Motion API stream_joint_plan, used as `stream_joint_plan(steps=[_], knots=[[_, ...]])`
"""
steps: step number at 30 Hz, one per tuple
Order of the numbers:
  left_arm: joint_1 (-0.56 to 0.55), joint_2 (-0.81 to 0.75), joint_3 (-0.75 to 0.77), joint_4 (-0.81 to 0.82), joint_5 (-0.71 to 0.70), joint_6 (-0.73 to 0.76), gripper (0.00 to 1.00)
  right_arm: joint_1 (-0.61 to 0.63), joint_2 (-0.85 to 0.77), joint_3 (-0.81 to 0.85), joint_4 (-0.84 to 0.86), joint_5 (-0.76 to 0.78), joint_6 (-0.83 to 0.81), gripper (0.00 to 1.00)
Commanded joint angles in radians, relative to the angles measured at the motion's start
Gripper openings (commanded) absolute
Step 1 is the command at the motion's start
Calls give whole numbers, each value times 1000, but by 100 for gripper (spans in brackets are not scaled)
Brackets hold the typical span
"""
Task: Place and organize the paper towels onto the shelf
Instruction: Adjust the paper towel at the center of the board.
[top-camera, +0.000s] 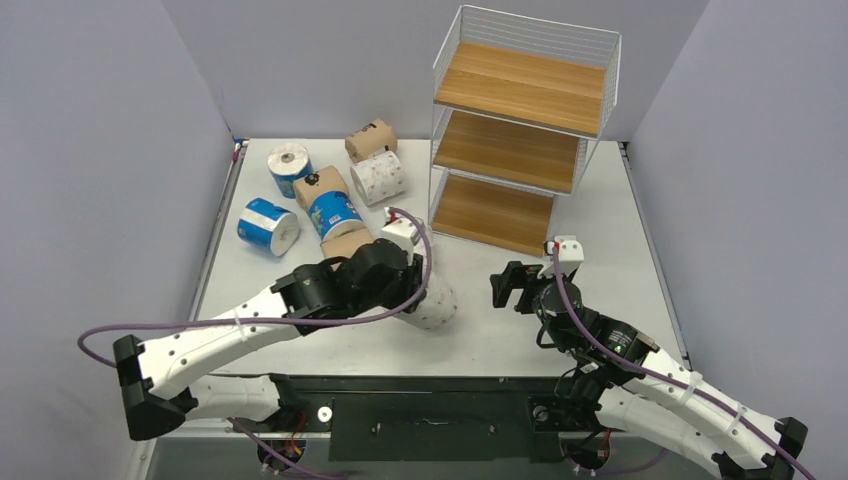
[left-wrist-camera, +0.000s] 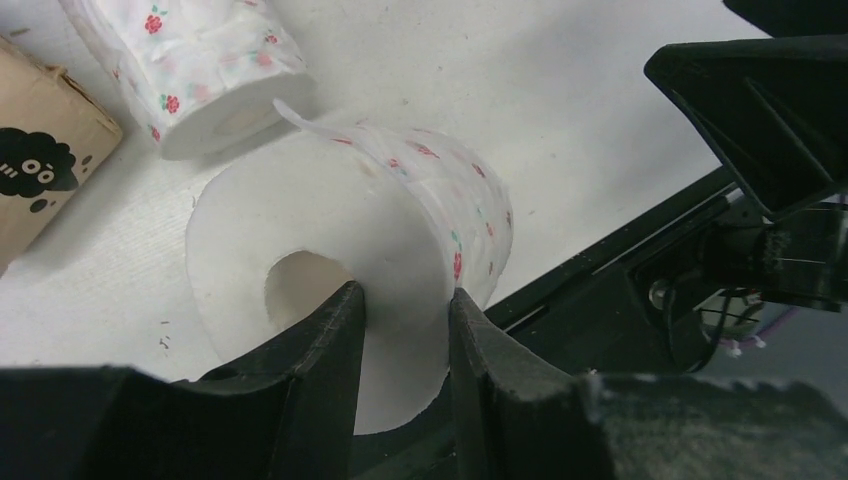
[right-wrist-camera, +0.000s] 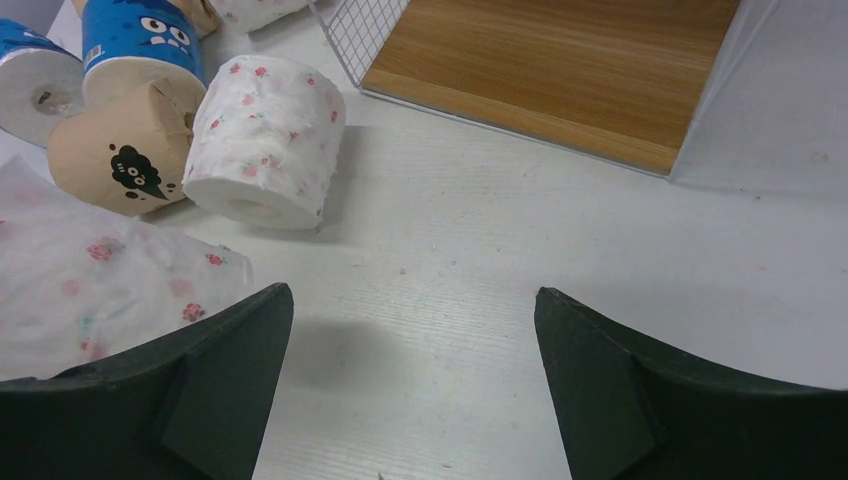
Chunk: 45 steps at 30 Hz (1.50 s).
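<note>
The white roll hangs above the table, apart from its shadow, and would fall if my left gripper opened. The gripper should keep holding it, lower it about 10 cm and move it about 5 cm to the right first, then let go of it on the table.
My left gripper (top-camera: 424, 293) is shut on a white roll with pinkish dots (top-camera: 438, 306) near the table's front middle. In the left wrist view one finger (left-wrist-camera: 330, 340) sits in the roll's core hole. The other presses the outside of the roll (left-wrist-camera: 340, 220). My right gripper (top-camera: 510, 287) is open and empty just right of that roll, over bare table (right-wrist-camera: 412, 300). The shelf (top-camera: 520, 130) stands at the back right with all three boards bare. Other rolls lie in a cluster at the back left: blue-and-white (top-camera: 268, 225), brown (top-camera: 370, 138), dotted white (top-camera: 380, 177).
A second dotted roll (right-wrist-camera: 265, 140) lies on its side beside a brown roll (right-wrist-camera: 120, 155), left of the shelf's bottom board (right-wrist-camera: 560, 60). The held roll's wrapper shows at the left edge (right-wrist-camera: 90, 280). The black front rail (left-wrist-camera: 600, 270) lies in front of the held roll.
</note>
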Motion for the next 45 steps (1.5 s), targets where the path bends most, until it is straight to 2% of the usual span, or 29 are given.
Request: stream_joint_plan(steps=[1, 7, 12, 28, 36, 41, 45], knots=[[-60, 107, 133, -40, -149, 45, 16, -8, -2, 40, -53, 54, 35, 86], [-87, 254, 210, -83, -207, 90, 16, -8, 6, 22, -81, 45, 89, 86], [-89, 317, 202, -57, -237, 108, 16, -8, 4, 0, -81, 28, 124, 89], [-140, 423, 115, 65, -261, 101, 17, -8, -19, -75, -76, 102, 161, 89], [-159, 448, 104, 76, -259, 96, 20, -8, -33, -90, -71, 116, 167, 89], [-173, 463, 117, 77, -258, 96, 31, -8, -38, -94, -73, 127, 168, 90], [-184, 458, 129, 74, -255, 91, 47, -8, -32, -85, -80, 120, 167, 90]])
